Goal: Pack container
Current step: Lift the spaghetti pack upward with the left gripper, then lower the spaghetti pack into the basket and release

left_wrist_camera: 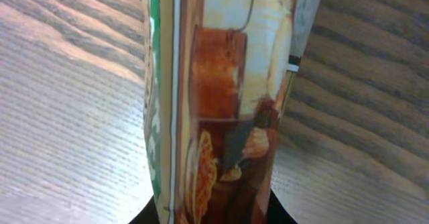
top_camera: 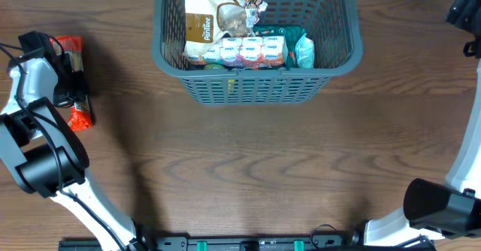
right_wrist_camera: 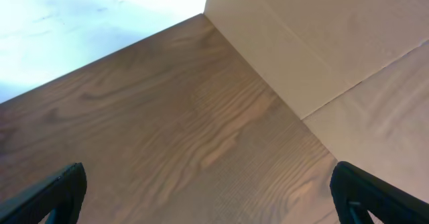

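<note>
The red-orange spaghetti pack (top_camera: 78, 116) would come up off the table if I lifted my left gripper now, because the fingers are closed around its body and it fills them.
The container (top_camera: 342, 61), a grey-blue slotted basket, stands at the table's far middle. Inside lie a beige bag (top_camera: 204, 19), a row of small white cups (top_camera: 248, 52) and a teal packet (top_camera: 301, 48). At the far left, my left gripper (top_camera: 75, 74) is shut on a red-orange spaghetti packet (top_camera: 78, 116) that lies on the table. In the left wrist view the packet (left_wrist_camera: 221, 103) fills the space between the fingers. My right gripper (right_wrist_camera: 208, 197) is open and empty at the far right corner; only part of that arm (top_camera: 466, 14) shows overhead.
The right wrist view shows the table's corner and a beige wall (right_wrist_camera: 322, 43) beyond it. The arm bases (top_camera: 52, 168) stand at the front left and front right.
</note>
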